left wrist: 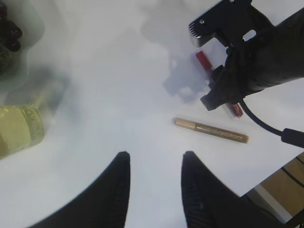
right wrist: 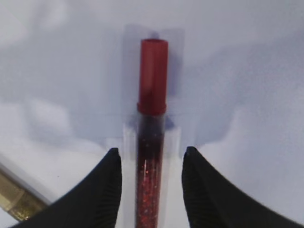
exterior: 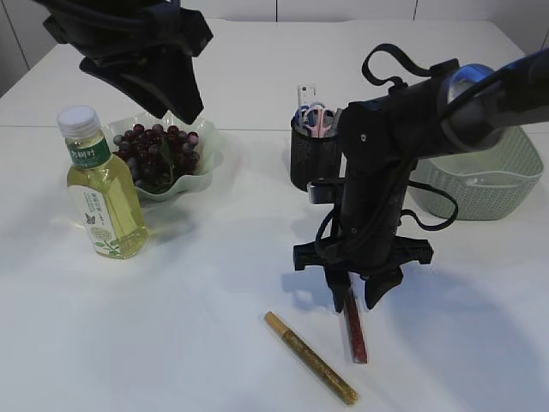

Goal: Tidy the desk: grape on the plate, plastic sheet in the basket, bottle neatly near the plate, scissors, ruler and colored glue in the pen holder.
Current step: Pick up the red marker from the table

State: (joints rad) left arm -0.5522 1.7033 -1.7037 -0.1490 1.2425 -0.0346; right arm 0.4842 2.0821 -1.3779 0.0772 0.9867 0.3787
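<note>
My right gripper is about to grab the red glitter glue tube by its body just below its cap (exterior: 352, 314). It will then stand the tube in the pen holder (exterior: 307, 159).
My right gripper (exterior: 358, 300) (right wrist: 152, 154) is open and low over the table, a finger on each side of the red glitter glue tube (exterior: 355, 333) (right wrist: 152, 95) without touching it. A gold glue tube (exterior: 310, 346) (left wrist: 210, 131) lies just to its left. My left gripper (exterior: 184, 107) (left wrist: 153, 156) hangs open and empty above bare table, between the bottle and the gold tube (exterior: 158, 150). The bottle (exterior: 102, 187) (left wrist: 19, 130) of yellow drink stands upright left of the plate. Scissors (exterior: 316, 117) and a ruler (exterior: 306, 92) stick out of the black pen holder (exterior: 307, 159). I cannot make out the plastic sheet.
A pale green woven basket (exterior: 485, 193) sits at the right, partly behind my right arm. In the left wrist view the right gripper's body (left wrist: 259, 57) covers most of the red tube (left wrist: 203, 59). The table's front edge shows there at the lower right.
</note>
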